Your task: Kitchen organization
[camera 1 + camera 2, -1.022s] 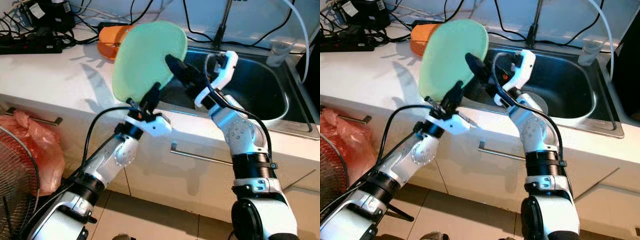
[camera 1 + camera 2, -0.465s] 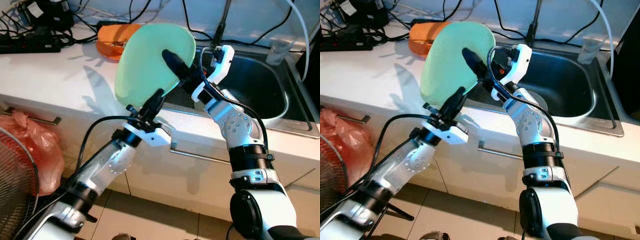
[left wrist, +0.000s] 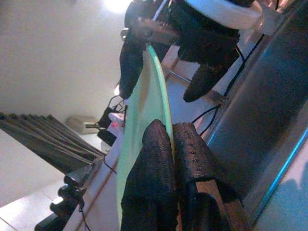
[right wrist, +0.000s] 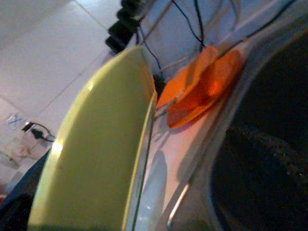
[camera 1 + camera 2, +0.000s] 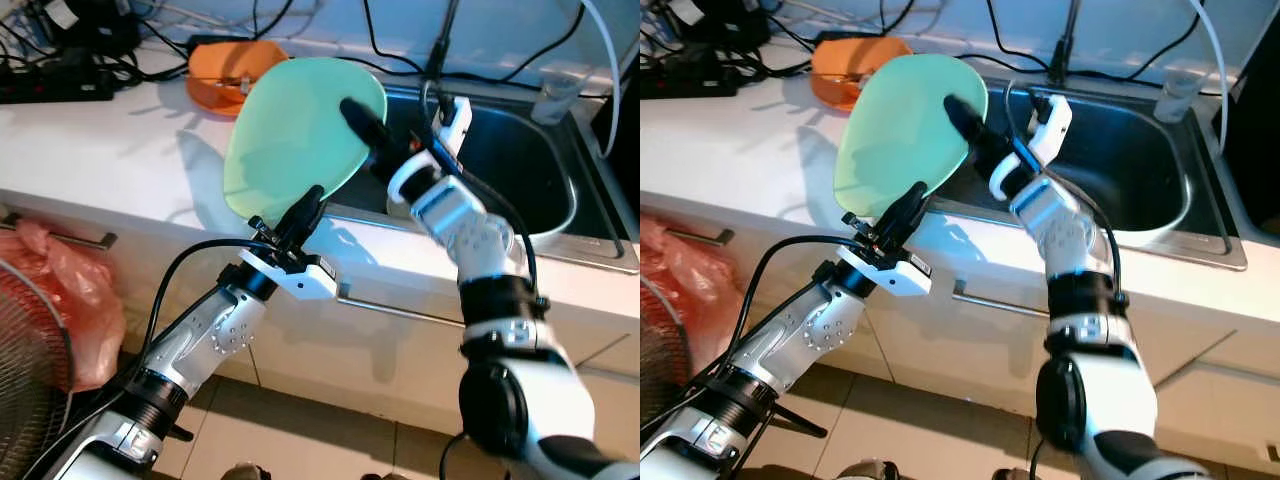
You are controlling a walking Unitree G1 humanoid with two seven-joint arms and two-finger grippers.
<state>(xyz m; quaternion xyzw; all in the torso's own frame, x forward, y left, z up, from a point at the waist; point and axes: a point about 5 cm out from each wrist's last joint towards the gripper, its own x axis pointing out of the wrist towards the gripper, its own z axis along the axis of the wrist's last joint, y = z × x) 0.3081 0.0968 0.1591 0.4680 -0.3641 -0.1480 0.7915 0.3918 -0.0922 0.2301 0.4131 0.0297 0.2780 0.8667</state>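
The green plate needs to go into the steel sink [image 5: 500, 170], so my right gripper will pinch the plate by its rim [image 5: 365, 100] next.
A pale green plate [image 5: 295, 135] stands on edge above the counter's front, just left of the sink. My left gripper [image 5: 305, 205] is shut on its lower rim; in the left wrist view both fingers [image 3: 154, 144] pinch the green plate [image 3: 144, 110]. My right gripper [image 5: 365, 125] is at the plate's upper right rim, open, with one black finger across the plate's face. From the right wrist camera the green plate [image 4: 96, 144] appears edge-on, apart from a dark finger [image 4: 269, 163].
Orange plates [image 5: 228, 68] lie on the white counter [image 5: 100, 150] behind the green plate. The steel sink [image 5: 520, 180] is to the right, a clear cup [image 5: 555, 90] at its far rim. A power strip and cables [image 5: 60, 85] lie far left. A red bag [image 5: 90, 310] hangs below.
My right wrist has turned and its gripper has slid a little toward the plate's right rim. The left gripper keeps hold of the plate, which has barely shifted.
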